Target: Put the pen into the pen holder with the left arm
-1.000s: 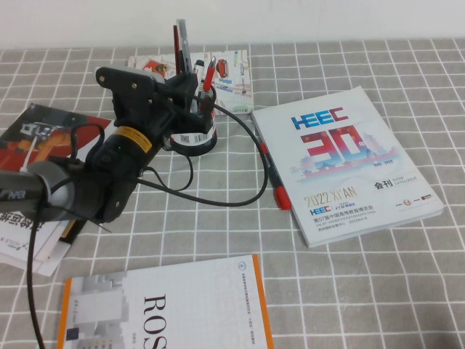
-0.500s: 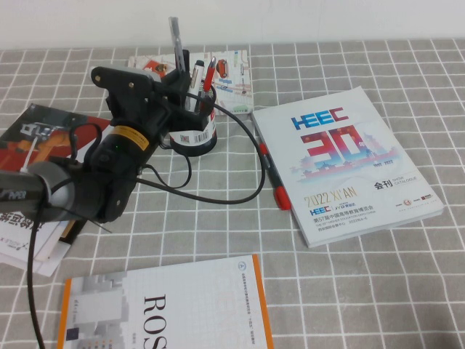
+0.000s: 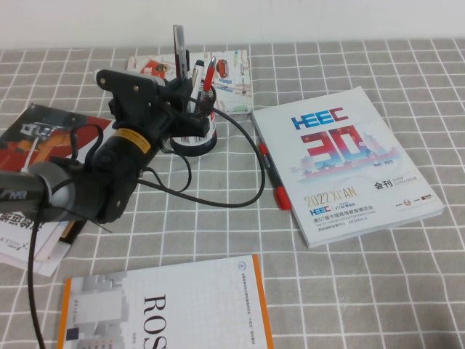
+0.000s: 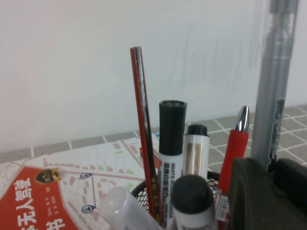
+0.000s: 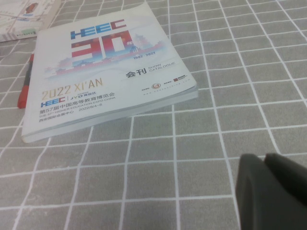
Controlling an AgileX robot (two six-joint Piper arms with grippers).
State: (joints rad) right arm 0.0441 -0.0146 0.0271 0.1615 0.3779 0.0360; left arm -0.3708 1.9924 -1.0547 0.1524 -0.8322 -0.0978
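My left gripper needs to open now. The grey pen is upright over the holder's mesh rim, so the pen would stay in the holder.
The grey-silver pen (image 3: 179,45) stands nearly upright over the black mesh pen holder (image 3: 199,139), which has a white barcode label and holds several markers and pens. My left gripper (image 3: 186,81) is right above the holder's rim and shut on the pen's lower part. In the left wrist view the pen (image 4: 274,81) rises from between the black fingers (image 4: 249,191), beside the holder's mesh rim (image 4: 211,180) and its markers. Its lower tip is hidden. My right gripper (image 5: 266,164) hovers shut and empty over the tablecloth, its tip just showing at the high view's bottom right corner.
A red-and-black pen (image 3: 273,179) lies beside the HEEC catalogue (image 3: 349,160) at the right. A map booklet (image 3: 231,73) lies behind the holder. Magazines (image 3: 36,145) lie at the left and a ROS book (image 3: 167,309) at the front. The arm's black cable (image 3: 240,200) loops across the cloth.
The left gripper with the pen has shifted slightly right and the pen sits a little lower over the holder than half a second ago.
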